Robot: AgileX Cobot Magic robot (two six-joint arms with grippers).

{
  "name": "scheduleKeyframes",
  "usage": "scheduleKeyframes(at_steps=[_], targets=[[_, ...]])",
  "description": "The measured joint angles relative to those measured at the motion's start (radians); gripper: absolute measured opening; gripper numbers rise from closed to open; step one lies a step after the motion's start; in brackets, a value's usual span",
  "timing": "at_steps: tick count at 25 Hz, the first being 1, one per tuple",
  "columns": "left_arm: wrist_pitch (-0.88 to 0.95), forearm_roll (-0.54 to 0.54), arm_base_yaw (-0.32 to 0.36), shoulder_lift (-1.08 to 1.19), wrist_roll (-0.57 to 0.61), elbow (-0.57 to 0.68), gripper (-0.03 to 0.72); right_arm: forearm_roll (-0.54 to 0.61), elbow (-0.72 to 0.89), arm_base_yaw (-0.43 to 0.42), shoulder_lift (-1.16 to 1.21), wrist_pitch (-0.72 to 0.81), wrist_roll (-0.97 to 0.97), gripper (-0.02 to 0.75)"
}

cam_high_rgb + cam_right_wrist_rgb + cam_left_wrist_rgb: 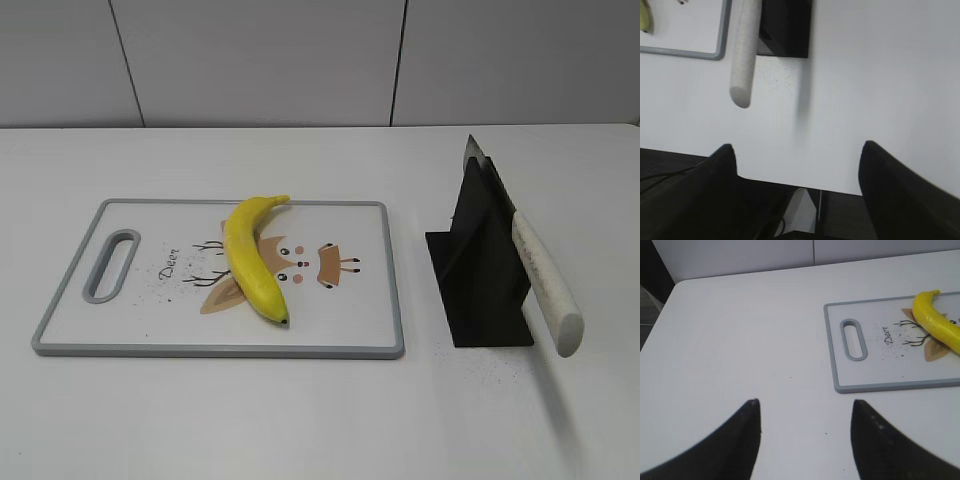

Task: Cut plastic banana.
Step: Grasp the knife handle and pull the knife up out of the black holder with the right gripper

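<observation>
The knife has its pale handle (545,280) (744,67) sticking out free, while the black stand covers the blade on both sides, so my right gripper should reach the knife and grab it by the handle.
The yellow plastic banana (252,259) lies on a white cutting board (350,320) with a grey rim, stem towards the back. It also shows at the right edge of the left wrist view (935,320) and as a sliver in the right wrist view (644,17). A knife with a pale handle (545,283) leans in a black stand (480,270); the handle shows in the right wrist view (744,55). My left gripper (805,407) is open and empty over bare table left of the board. My right gripper (797,150) is open and empty near the table's front edge. Neither arm shows in the exterior view.
The cutting board has a handle slot (110,264) at its left end and a deer drawing under the banana. The table's front edge (805,186) runs just in front of the right gripper. The table's left corner (675,287) shows in the left wrist view.
</observation>
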Motion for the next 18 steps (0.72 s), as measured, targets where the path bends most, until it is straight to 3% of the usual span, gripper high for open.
scheduleKeyframes(at_steps=[8,18], targets=[[0.000,0.000,0.000,0.000,0.000,0.000,0.547,0.095,-0.132,0.022,0.203,0.008,0.006,0.592],[0.000,0.000,0.000,0.000,0.000,0.000,0.547,-0.019,-0.234,0.249,0.500,0.007,0.125,0.592]])
